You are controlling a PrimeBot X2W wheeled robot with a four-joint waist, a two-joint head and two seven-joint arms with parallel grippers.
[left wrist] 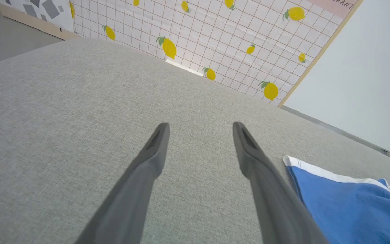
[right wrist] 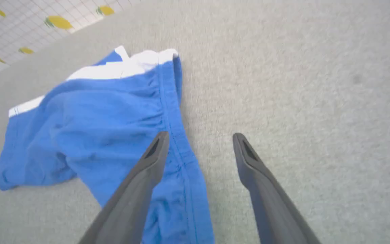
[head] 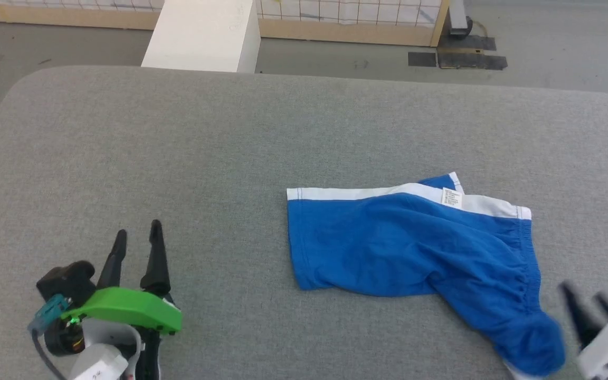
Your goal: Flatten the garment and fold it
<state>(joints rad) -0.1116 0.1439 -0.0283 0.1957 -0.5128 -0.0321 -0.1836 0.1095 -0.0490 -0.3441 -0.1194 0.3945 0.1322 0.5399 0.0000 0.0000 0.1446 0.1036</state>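
My left gripper takes hold of the stitched hem's white-banded corner next, to pull the crumpled cloth [head: 403, 247] flat for folding.
The blue garment [head: 415, 248] lies crumpled on the grey table, right of centre, with a white stripe along its far edge, a small white label [head: 452, 197] and a gathered waistband at its right side. My left gripper [head: 138, 236] stands open at the lower left, well clear of the cloth; in its wrist view the garment [left wrist: 347, 206] shows at the lower right beside the gripper [left wrist: 200, 130]. Open too, my right gripper [head: 586, 295] hovers at the garment's lower right end. In the right wrist view the gripper [right wrist: 200, 140] straddles the waistband edge of the garment [right wrist: 107, 122], holding nothing.
The grey fabric-covered table [head: 177, 158] spreads wide to the left of and behind the garment. Beyond its far edge stand a white block [head: 203, 34] and a low tiled wall with lemon prints [left wrist: 215, 37] on the grey floor.
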